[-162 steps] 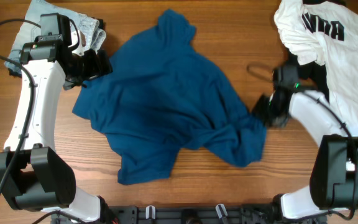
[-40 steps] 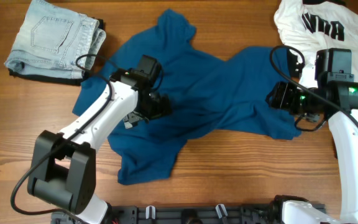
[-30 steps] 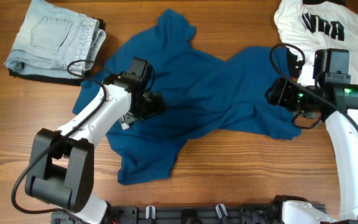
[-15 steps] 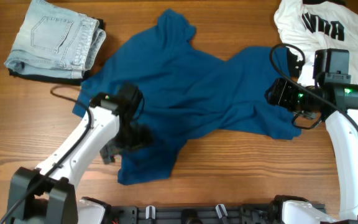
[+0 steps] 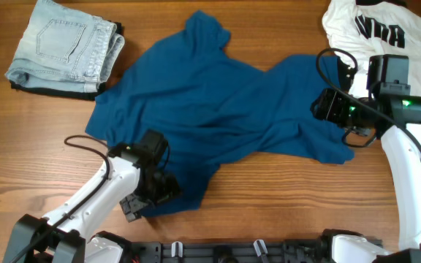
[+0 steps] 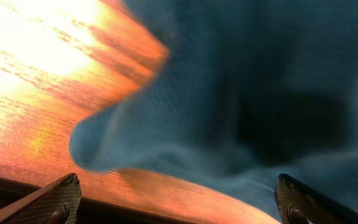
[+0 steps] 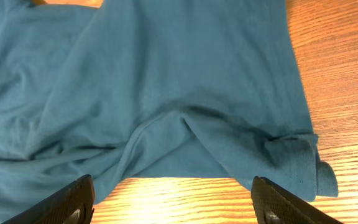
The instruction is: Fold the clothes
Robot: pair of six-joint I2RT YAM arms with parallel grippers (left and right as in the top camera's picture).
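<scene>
The dark-blue shirt [image 5: 210, 109] needs to be spread for folding. My left gripper should next grab it by its lower front corner, which leaves the opposite side free for that.
The dark-blue shirt [image 5: 210, 109] lies rumpled and spread across the middle of the table. My left gripper [image 5: 152, 197] hovers over its lower front corner, fingers wide open, with only blurred blue cloth [image 6: 241, 93] and wood ahead of it [image 6: 179, 211]. My right gripper [image 5: 327, 108] is above the shirt's right side, open and holding nothing; in the right wrist view [image 7: 176, 208] bare wood lies between the fingers and the shirt's edge [image 7: 185, 93] lies just beyond. A white shirt with black lettering [image 5: 386, 36] sits at the back right.
Folded light-blue jeans [image 5: 64, 44] rest at the back left on a black piece [image 5: 46, 89]. The left arm's cable [image 5: 86, 140] loops over the wood. The table's front edge [image 5: 269, 245] runs just below the left gripper.
The left arm swept from near the jeans toward the front edge, ending over the lower corner. The right gripper rose and opened from nearly shut.
</scene>
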